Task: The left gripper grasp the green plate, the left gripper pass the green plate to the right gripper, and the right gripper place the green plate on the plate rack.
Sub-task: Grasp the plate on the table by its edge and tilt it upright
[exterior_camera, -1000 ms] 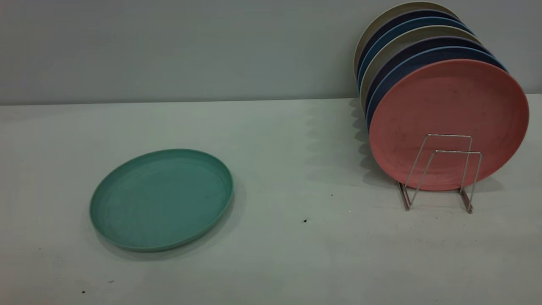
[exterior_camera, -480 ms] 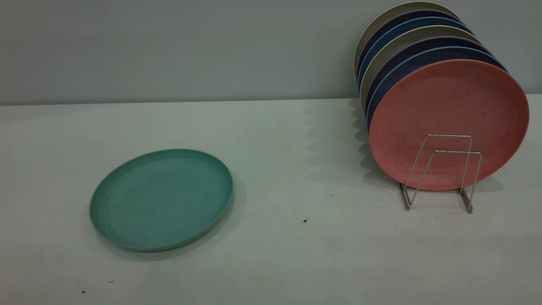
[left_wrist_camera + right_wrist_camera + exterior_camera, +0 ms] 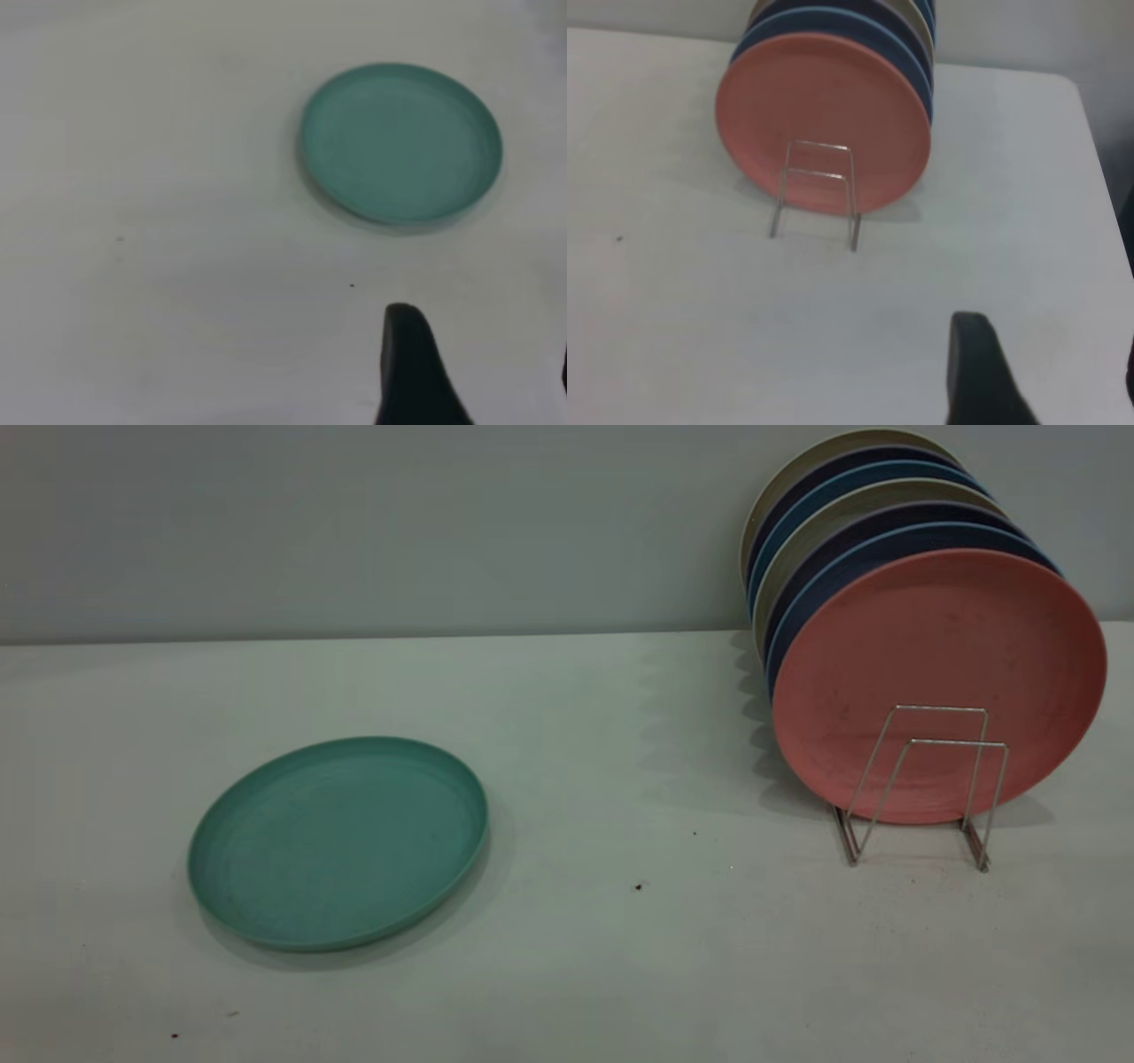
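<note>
The left gripper grabs the green plate (image 3: 337, 841) by its rim (image 3: 204, 903) next, to pass it over to the right gripper.
The green plate (image 3: 337, 841) lies flat on the white table at the left, also seen in the left wrist view (image 3: 400, 142). The left gripper (image 3: 483, 345) is open and empty, held above the table well short of the plate; one black finger (image 3: 407, 372) shows fully, the other only at the picture's edge. The plate rack (image 3: 921, 788) stands at the right, its front wire loops bare; it also shows in the right wrist view (image 3: 817, 190). The right gripper (image 3: 1050, 350) is open and empty, above the table some way from the rack. Neither gripper shows in the exterior view.
A salmon-pink plate (image 3: 939, 682) stands upright in the rack in front of several blue, dark and beige plates (image 3: 850, 505). A grey wall (image 3: 354, 531) runs behind the table. The table's right edge (image 3: 1099, 177) lies near the rack.
</note>
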Available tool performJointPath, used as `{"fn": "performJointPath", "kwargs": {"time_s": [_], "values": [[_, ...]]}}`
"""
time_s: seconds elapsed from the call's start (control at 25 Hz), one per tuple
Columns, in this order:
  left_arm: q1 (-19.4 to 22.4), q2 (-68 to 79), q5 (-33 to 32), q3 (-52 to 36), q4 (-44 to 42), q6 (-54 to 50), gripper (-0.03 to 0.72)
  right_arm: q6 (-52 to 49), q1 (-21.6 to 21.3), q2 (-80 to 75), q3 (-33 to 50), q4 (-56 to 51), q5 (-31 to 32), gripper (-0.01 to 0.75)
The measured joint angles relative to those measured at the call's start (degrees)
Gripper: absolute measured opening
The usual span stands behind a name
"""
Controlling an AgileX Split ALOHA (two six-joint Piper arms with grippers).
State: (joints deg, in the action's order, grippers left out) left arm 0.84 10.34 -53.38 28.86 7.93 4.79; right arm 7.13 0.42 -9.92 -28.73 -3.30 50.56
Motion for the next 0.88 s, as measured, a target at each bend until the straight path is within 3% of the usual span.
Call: {"fn": "performJointPath", "kwargs": {"time_s": [0.2,0.44,0.64,0.76,0.88], "values": [[0.0,19.77,8.89,0.0,7.42,6.82,0.433,2.55,0.0,-12.0,0.0,-3.05,-6.28,0.411],[0.0,44.71,17.62,0.16,32.0,31.56,0.433,9.42,0.0,-23.51,0.0,-11.94,-11.58,0.411],[0.0,59.86,18.35,3.55,51.61,49.31,0.433,13.8,0.0,-29.06,0.0,-17.01,-13.33,0.411],[0.75,68.48,16.75,8.15,55.74,53.8,0.433,15.02,0.0,-30.44,0.0,-18.14,-13.72,0.411],[4.27,77.65,14.34,14.02,56.66,54.67,0.433,15.34,0.0,-30.59,0.0,-18.45,-14.46,0.411]]}}
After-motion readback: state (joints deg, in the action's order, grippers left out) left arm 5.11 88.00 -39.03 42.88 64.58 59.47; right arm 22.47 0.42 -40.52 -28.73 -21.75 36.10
